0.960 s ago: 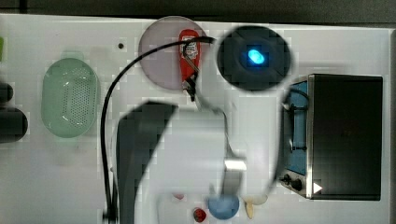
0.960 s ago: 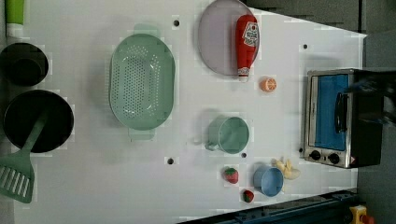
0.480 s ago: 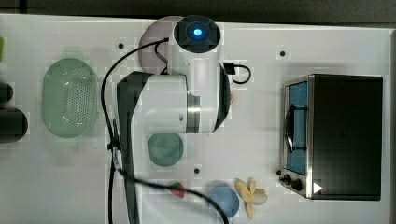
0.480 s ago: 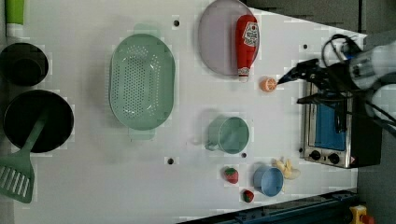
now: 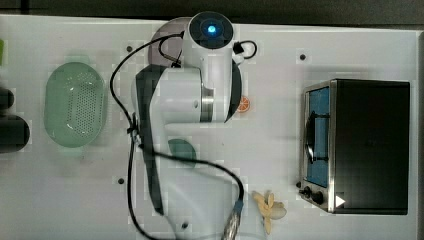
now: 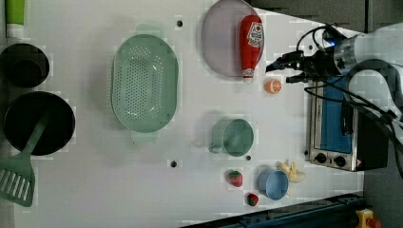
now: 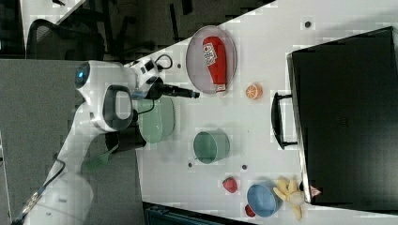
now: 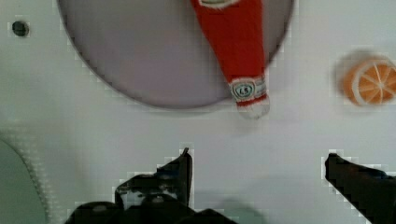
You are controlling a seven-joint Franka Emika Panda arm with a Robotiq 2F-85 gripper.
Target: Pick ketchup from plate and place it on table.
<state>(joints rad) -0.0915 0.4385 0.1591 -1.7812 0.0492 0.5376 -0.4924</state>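
Note:
The robot will next grab the ketchup by its red body (image 6: 252, 40) with its gripper, and then it will move the ketchup from the plate (image 6: 221, 42) to the table.
The ketchup (image 6: 250, 45) is a red bottle with a white cap, lying along the right side of the mauve-grey plate (image 6: 221, 42) in the left view; its cap pokes past the rim. It shows again as ketchup (image 7: 215, 58) and ketchup (image 8: 238, 42). My gripper (image 6: 281, 71) hovers open and empty over the white table (image 6: 95, 166), just right of the cap in the left view. In the wrist view the gripper (image 8: 259, 161) has its black fingers (image 8: 180, 165) spread wide, short of the cap. In the top view my arm covers the bottle and most of the plate (image 5: 167, 32).
An orange slice (image 6: 273, 86) lies just below the gripper in the left view. A green perforated basket (image 6: 145, 83), a teal cup (image 6: 235, 137), a toaster oven (image 6: 332, 128), a strawberry piece (image 6: 234, 178) and a blue bowl (image 6: 273, 184) stand around.
My arm has swung away from the toaster oven toward the plate, bringing the open gripper close to the bottle's cap end. The ketchup has not moved.

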